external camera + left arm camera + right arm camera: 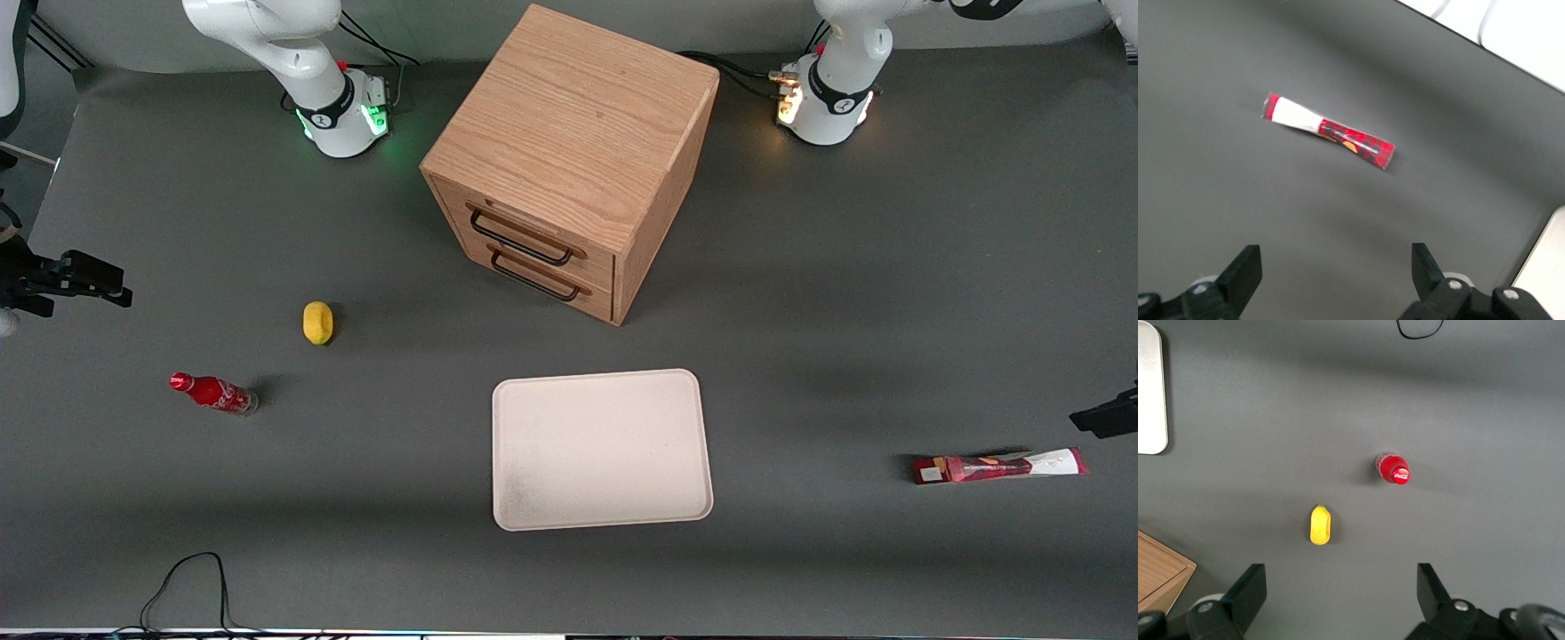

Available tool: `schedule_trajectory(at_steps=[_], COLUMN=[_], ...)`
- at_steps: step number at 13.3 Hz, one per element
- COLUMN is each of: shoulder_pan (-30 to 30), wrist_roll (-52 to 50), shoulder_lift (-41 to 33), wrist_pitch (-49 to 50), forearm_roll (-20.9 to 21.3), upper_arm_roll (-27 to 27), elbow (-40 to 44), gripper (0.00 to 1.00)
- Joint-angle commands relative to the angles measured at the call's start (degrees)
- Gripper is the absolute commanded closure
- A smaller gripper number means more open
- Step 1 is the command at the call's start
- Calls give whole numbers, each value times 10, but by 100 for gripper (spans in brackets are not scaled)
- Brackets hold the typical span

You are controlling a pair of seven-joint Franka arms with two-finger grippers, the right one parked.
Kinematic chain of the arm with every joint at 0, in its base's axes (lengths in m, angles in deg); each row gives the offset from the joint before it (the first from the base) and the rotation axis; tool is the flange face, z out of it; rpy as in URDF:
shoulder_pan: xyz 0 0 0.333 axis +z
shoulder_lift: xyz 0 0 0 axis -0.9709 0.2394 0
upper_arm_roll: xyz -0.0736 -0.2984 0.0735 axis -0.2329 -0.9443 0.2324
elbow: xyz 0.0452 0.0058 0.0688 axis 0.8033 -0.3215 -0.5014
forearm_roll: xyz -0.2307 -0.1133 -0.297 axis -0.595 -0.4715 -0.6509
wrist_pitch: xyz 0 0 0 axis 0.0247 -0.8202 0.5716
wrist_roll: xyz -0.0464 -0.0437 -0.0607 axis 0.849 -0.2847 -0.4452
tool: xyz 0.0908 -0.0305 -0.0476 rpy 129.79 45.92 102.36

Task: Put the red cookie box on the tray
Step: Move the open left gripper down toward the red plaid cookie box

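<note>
The red cookie box should go on the tray (pixel 602 449), so my left gripper will next grip the box by its middle (pixel 1014 466) beside the white panel.
The red cookie box (pixel 1000 467) lies flat on the grey table toward the working arm's end; its dark red and white wrapper also shows in the left wrist view (pixel 1331 132). The pale cream tray (pixel 602 449) lies in the middle of the table, in front of the wooden cabinet, with nothing on it. My left gripper (pixel 1107 418) hangs above the table at the frame's edge, a little farther from the front camera than the box. It is open (pixel 1336 257) with nothing between its fingers, and the box lies well apart from them.
A wooden two-drawer cabinet (pixel 569 160) stands farther from the front camera than the tray. Toward the parked arm's end lie a small red Coca-Cola bottle (pixel 213 393) and a yellow object (pixel 317 322). A black cable (pixel 191 587) loops near the table's front edge.
</note>
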Motion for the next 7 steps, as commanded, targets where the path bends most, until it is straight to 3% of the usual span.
schedule_trajectory(at_steps=[1, 7], shoulder_pan=[17, 40], wrist_roll=[-152, -456], shoulder_lift=[10, 18], wrist_pitch=[1, -17], forearm_roll=[-2, -4], upper_arm_roll=[-2, -2], elbow=[17, 9], gripper=[0, 0])
